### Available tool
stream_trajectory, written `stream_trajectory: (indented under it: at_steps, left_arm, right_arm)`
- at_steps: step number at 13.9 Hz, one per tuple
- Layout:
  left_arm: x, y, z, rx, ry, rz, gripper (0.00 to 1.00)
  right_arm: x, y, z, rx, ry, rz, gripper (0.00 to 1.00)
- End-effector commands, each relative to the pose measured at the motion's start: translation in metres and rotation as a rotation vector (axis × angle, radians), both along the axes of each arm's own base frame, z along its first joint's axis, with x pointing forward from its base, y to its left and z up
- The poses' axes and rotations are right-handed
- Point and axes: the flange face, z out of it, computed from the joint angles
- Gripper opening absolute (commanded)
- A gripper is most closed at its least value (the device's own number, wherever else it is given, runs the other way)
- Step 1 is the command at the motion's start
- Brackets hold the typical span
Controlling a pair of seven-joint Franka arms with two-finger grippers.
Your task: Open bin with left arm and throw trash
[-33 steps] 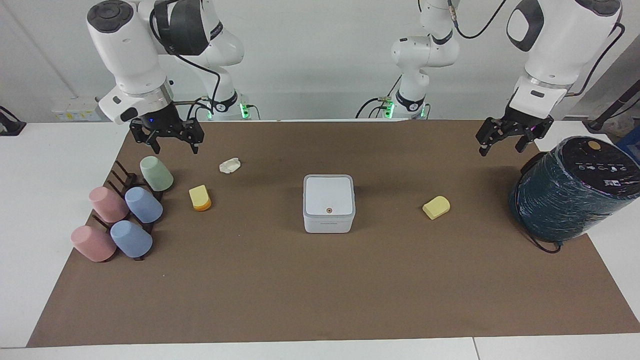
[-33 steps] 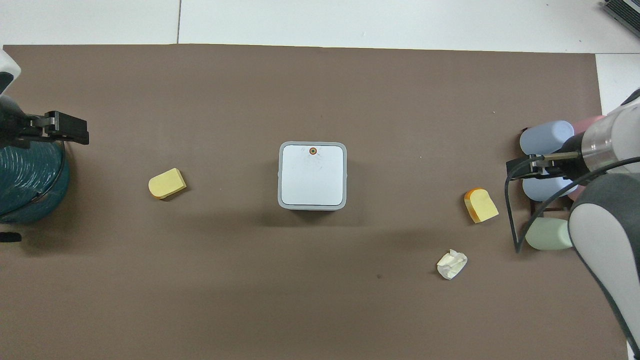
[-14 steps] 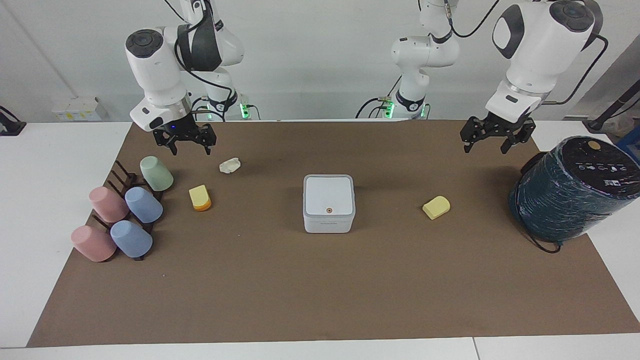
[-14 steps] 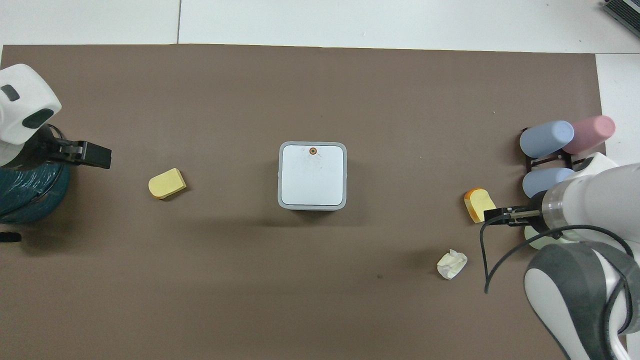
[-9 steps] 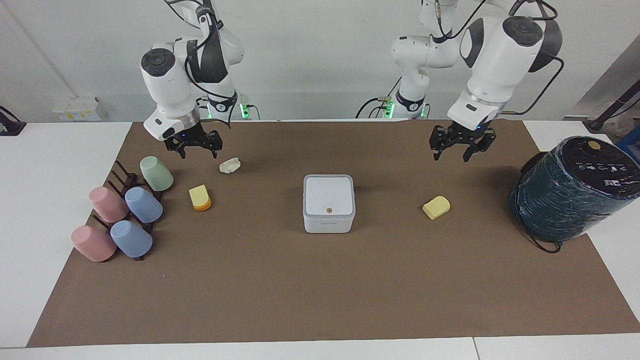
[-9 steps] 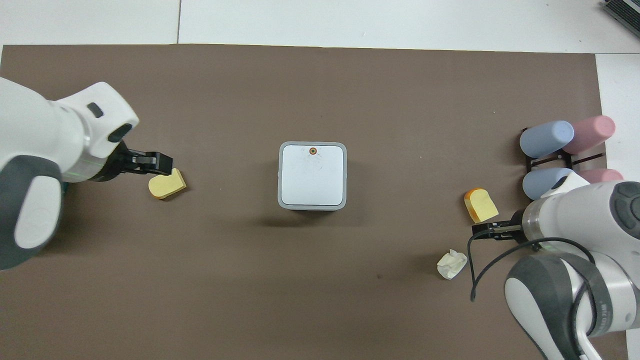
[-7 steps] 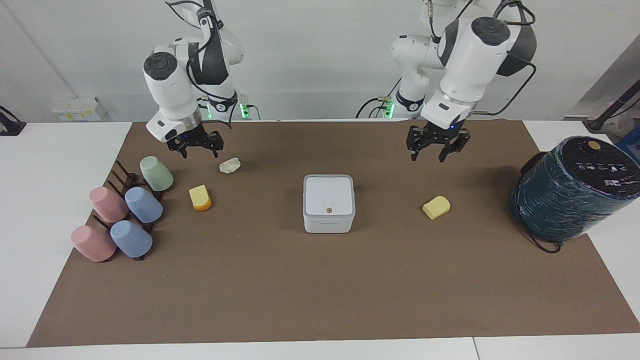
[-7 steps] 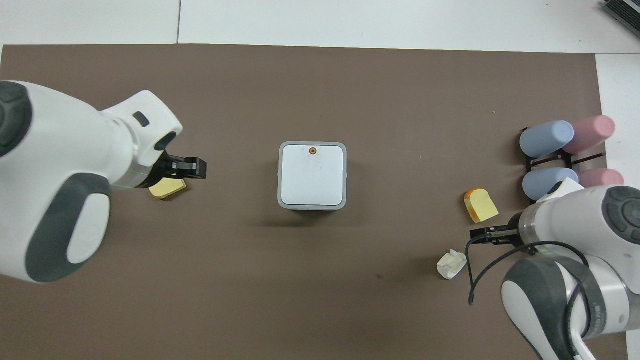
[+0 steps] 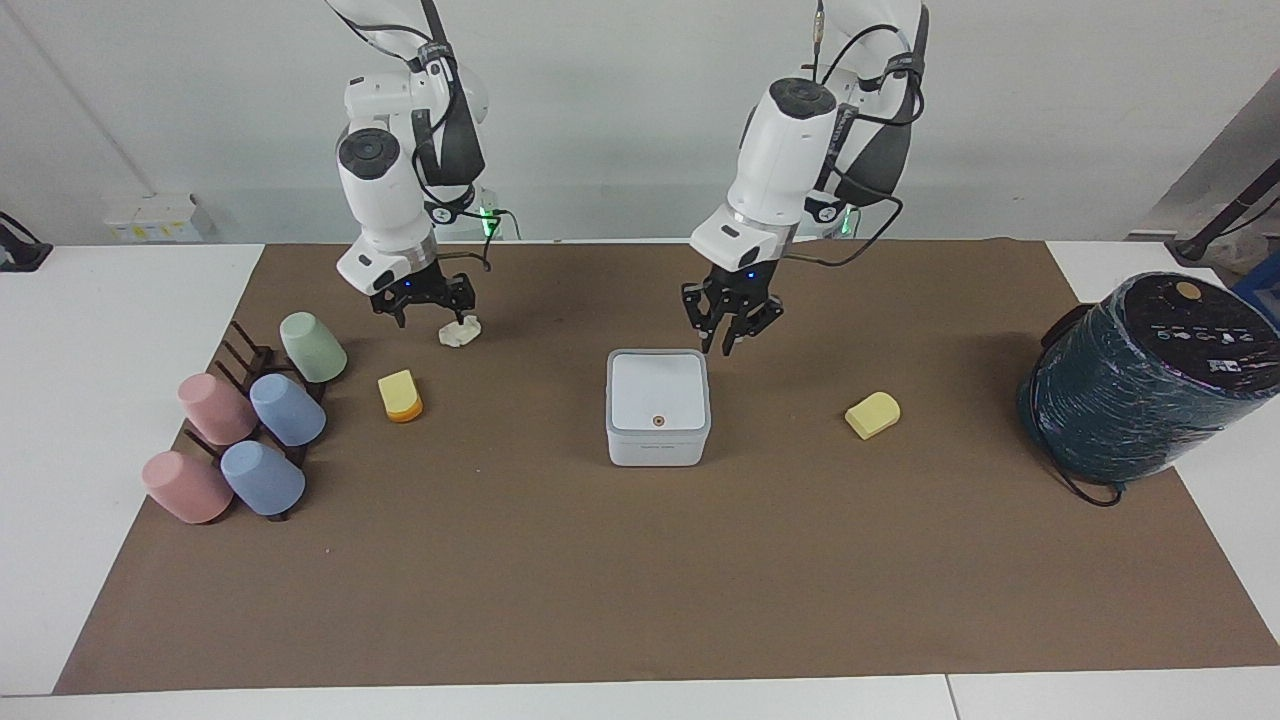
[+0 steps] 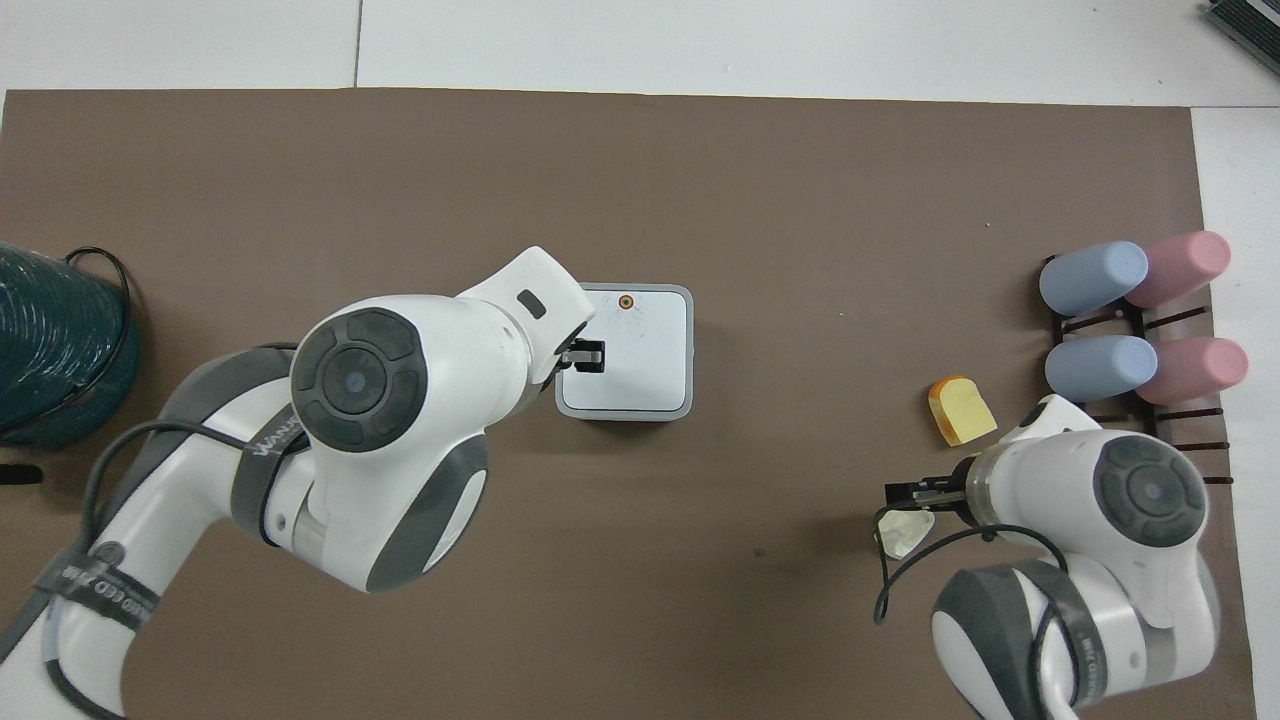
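Observation:
Next, my right gripper picks up the white paper wad by its crumpled body (image 10: pixel 902 535) to throw the trash into the bin (image 10: pixel 645 355).
The white bin (image 9: pixel 658 405) (image 10: pixel 645 355) stands mid-mat with its lid down and the orange dot on the side away from the robots. My left gripper (image 9: pixel 722 345) (image 10: pixel 588 357) hangs just over the middle of the bin's edge at the left arm's end. My right gripper (image 9: pixel 428 315) (image 10: pixel 915 492) is open and empty, low over the mat right beside the white paper wad (image 9: pixel 460 330) (image 10: pixel 900 535). A yellow block with an orange layer (image 9: pixel 400 395) (image 10: pixel 962 410) lies near the cups. The pale yellow block (image 9: pixel 872 414) lies toward the left arm's end; the left arm hides it in the overhead view.
A big dark teal wrapped cylinder (image 9: pixel 1150 375) (image 10: pixel 50 340) lies at the left arm's end of the mat. Several pastel cups on a dark rack (image 9: pixel 250 430) (image 10: pixel 1140 310) sit at the right arm's end. The brown mat (image 9: pixel 640 580) covers the table.
The left arm swung from beside the teal cylinder in to the bin. The right gripper moved from over the cups down to the paper wad. The bin and trash have not moved.

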Motion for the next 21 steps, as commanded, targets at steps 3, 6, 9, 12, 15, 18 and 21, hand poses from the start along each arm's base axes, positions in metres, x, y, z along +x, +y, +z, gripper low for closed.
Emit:
stream_trajectory:
  at_steps: [3,6,9,12,15,18,21]
  left_arm:
    - [0.006,-0.024,-0.02,-0.11,-0.058,0.027,0.21]
    - [0.017,-0.04,-0.059,-0.119,-0.083,0.027,0.21]
    - [0.016,-0.05,-0.086,-0.11,-0.077,0.016,0.21]
    - [0.012,-0.059,-0.105,-0.091,-0.056,0.002,0.21]
    - [0.036,-0.049,-0.053,-0.064,0.0,0.016,0.21]
    - [0.084,0.008,0.037,-0.004,0.096,0.065,0.22]
    - [0.108,0.057,0.05,0.018,0.089,0.043,0.23]
  right_arm:
    - [-0.032,0.02,-0.042,0.01,0.006,-0.027,1.0]
    - [-0.045,0.015,-0.055,0.003,0.029,0.014,1.0]
    - [-0.042,0.018,-0.055,0.013,-0.006,0.018,0.35]
    - [-0.04,0.019,-0.052,0.015,-0.015,0.015,0.0]
    - [-0.03,0.022,-0.039,0.024,-0.051,0.0,0.0]
    - [-0.001,0.032,-0.001,0.048,-0.136,-0.037,0.0]
    - [0.052,0.045,0.052,0.086,-0.25,-0.051,0.0]
